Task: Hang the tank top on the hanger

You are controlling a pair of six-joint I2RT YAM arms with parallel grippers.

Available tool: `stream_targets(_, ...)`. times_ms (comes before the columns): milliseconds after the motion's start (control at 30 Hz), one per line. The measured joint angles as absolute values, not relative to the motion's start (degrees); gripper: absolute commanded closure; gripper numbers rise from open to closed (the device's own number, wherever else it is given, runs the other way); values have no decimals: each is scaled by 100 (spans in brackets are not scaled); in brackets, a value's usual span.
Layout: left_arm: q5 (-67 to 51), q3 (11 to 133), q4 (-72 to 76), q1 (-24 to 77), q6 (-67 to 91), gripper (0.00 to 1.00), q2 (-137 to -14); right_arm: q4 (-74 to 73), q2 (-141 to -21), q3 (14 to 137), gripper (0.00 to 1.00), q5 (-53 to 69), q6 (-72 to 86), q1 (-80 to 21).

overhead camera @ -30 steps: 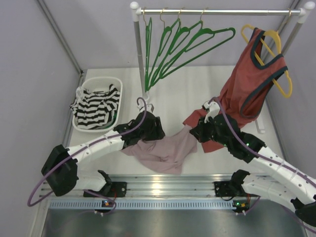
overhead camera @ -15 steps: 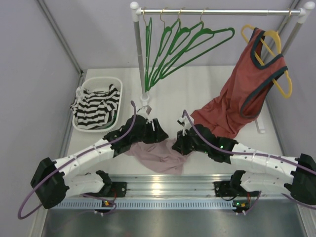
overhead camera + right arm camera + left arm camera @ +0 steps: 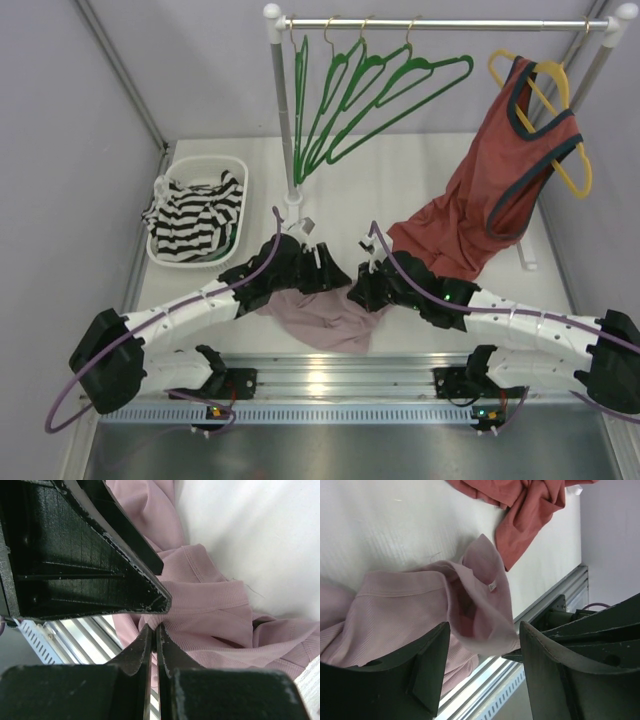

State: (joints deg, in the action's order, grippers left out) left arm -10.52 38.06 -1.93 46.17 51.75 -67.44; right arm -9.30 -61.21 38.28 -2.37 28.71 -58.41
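The left gripper grabs the tank top's lifted pink fold (image 3: 487, 637) next. This frees my right gripper to help spread the tank top for the hanger.
The dusty-pink tank top (image 3: 315, 318) lies crumpled on the table near the front edge, between the two arms. My right gripper (image 3: 356, 293) is shut on a raised fold of it, as the right wrist view shows (image 3: 153, 629). My left gripper (image 3: 332, 274) stands open right beside it, its jaws on either side of the lifted pink fold (image 3: 485, 645) without pressing it. One left finger (image 3: 100, 545) fills the top of the right wrist view. Several green hangers (image 3: 385, 95) hang on the rail (image 3: 440, 22) at the back, far from both grippers.
A rust-red top (image 3: 500, 180) with dark trim hangs from a yellow hanger (image 3: 575, 165) at the right, its hem trailing on the table (image 3: 525, 510). A white basket (image 3: 240, 170) with a striped garment (image 3: 195, 215) sits at the left. The rail's post (image 3: 283, 110) stands behind the grippers.
My right gripper has carried its pinched fold of the tank top leftward, toward the left gripper. The left gripper has shifted slightly right and now straddles that fold.
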Motion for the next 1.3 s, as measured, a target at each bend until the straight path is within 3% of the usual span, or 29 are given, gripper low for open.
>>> stream_targets(200, -1350, 3785, 176, 4617, 5448, 38, -6976, -884, -6121, 3828, 100, -252, 2873, -5841)
stream_targets(300, -1426, 3754, 259, 4617, 5548, 44, -7054, -871, -6121, 3828, 100, -263, 2873, -5843)
stream_targets(400, -1459, 3715, 301, 4617, 5627, 64, -7065, -869, -6128, 3826, 96, -274, 2873, -5852)
stream_targets(433, -1472, 3715, 311, 4617, 5634, 71, -7065, -869, -6136, 3826, 90, -276, 2882, -5861)
stream_targets(467, -1472, 3715, 325, 4617, 5653, 87, -7065, -871, -6152, 3826, 86, -276, 2906, -5867)
stream_targets(533, -1450, 3715, 290, 4619, 5651, 100, -7065, -880, -6165, 3824, 70, -292, 2939, -5876)
stream_targets(767, -1103, 3509, -95, 4617, 5540, 100, -7022, -1313, -6042, 3811, 48, -895, 3301, -5876)
stream_targets(1033, -711, 2978, -631, 4619, 5496, 100, -6805, -2191, -5817, 3393, 58, -1553, 4023, -5454)
stream_targets(1300, -506, 2976, -816, 4619, 5387, 100, -6698, -2180, -6416, 3138, 59, -1358, 4141, -4740)
